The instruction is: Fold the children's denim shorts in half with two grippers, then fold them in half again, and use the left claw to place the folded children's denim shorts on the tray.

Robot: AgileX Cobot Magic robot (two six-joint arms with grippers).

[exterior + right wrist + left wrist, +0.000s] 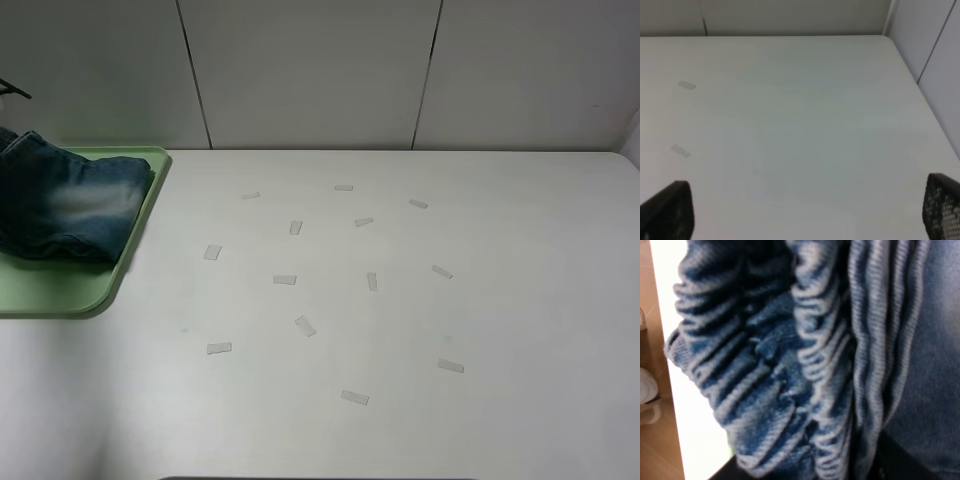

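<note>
I should open my left gripper now and let go of the shorts, since the lower edge of the denim shorts (65,205) rests inside the green tray's rim.
The children's denim shorts (65,205) lie folded in a thick bundle on the pale green tray (60,290) at the far left of the table. Faded blue denim (765,365) with its gathered waistband fills the left wrist view, bunched right against the camera. Only dark slivers of both of the left gripper's fingers (892,462) show under the cloth, so the left gripper appears shut on the shorts. It is outside the exterior high view. My right gripper (802,212) is open over bare white table, its two black fingertips far apart with nothing between them.
Several small pale tape strips (285,280) are scattered over the middle of the white table (500,300). A thin black part (12,90) pokes in at the left edge above the tray. White wall panels stand behind the table's back edge.
</note>
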